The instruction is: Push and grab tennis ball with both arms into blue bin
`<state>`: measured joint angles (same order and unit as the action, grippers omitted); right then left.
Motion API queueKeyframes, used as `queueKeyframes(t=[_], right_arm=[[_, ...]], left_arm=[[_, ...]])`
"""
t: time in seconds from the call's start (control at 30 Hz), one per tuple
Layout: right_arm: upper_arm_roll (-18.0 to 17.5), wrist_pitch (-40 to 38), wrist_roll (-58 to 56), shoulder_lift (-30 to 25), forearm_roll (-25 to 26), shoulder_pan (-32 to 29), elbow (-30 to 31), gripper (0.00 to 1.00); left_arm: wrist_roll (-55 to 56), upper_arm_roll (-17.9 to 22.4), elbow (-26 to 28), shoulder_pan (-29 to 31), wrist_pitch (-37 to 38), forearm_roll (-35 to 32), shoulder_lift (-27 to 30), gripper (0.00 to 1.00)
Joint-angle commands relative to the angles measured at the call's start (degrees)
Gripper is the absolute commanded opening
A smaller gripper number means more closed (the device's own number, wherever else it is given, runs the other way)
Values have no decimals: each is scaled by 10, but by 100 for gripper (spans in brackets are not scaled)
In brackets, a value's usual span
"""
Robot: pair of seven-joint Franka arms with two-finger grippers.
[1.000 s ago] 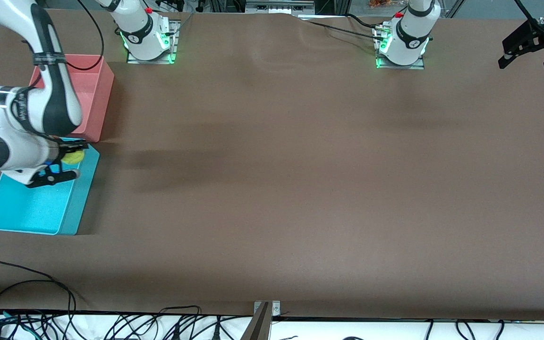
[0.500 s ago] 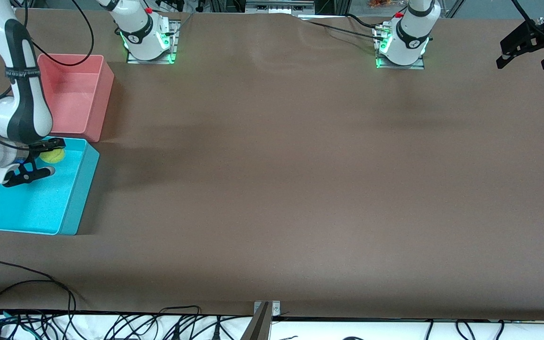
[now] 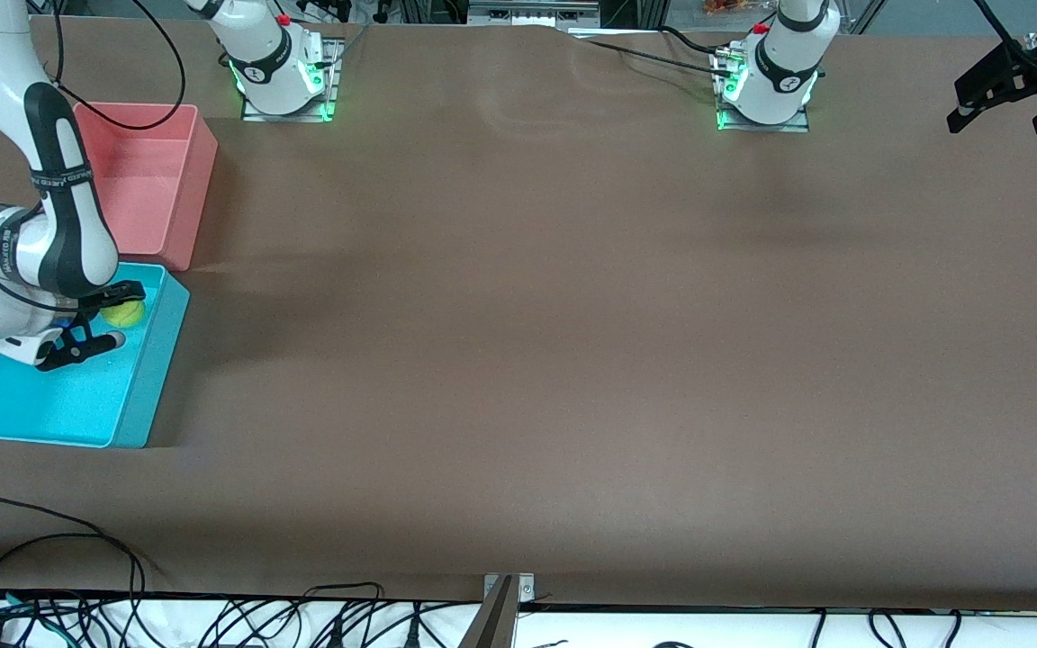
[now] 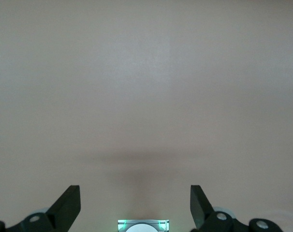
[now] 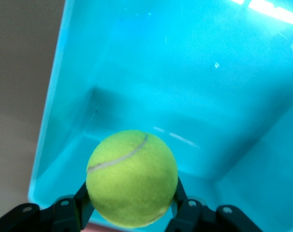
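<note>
The tennis ball (image 3: 124,313) (image 5: 132,177) hangs inside the blue bin's rim, so it is time for my right gripper to open now.
The yellow-green tennis ball (image 3: 124,313) sits between the black fingers of my right gripper (image 3: 113,318), which is shut on it and holds it over the blue bin (image 3: 154,373) at the right arm's end of the table. In the right wrist view the tennis ball (image 5: 132,177) fills the jaws with the blue bin's floor and walls (image 5: 185,87) below it. My left gripper (image 3: 1009,90) hangs open and empty in the air at the left arm's end; the left gripper (image 4: 135,205) shows wide-spread fingers over bare table.
A pink-red tub (image 3: 190,180) stands right beside the blue bin, farther from the front camera. The arm bases (image 3: 283,76) glow green along the table's top edge. Cables lie along the front edge (image 3: 122,621).
My right gripper with the ball has shifted over the blue bin, first toward the table's end, then back a little toward the middle and lower. The left arm has stayed in place.
</note>
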<state>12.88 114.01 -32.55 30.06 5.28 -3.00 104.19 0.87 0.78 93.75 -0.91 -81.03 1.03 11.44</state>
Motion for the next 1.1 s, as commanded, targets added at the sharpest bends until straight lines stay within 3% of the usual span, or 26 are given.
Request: queueKeyframes(t=[0.0, 0.07, 0.4, 0.73, 1.07], right_arm=[[-2, 0, -16, 10, -17, -8, -8, 67], [-2, -1, -11, 11, -19, -8, -9, 100], [-1, -21, -16, 4, -19, -6, -29, 100], [-7, -217, 32, -5, -19, 7, -162, 100], [-7, -382, 149, -25, -14, 64, -282, 100]], left_arm=[[4, 4, -24, 0, 10, 8, -23, 100], [4, 4, -26, 0, 10, 7, -26, 100], [6, 4, -37, 0, 10, 6, -37, 100], [5, 4, -45, 0, 10, 3, -43, 100], [5, 5, -52, 1, 10, 3, -43, 100]])
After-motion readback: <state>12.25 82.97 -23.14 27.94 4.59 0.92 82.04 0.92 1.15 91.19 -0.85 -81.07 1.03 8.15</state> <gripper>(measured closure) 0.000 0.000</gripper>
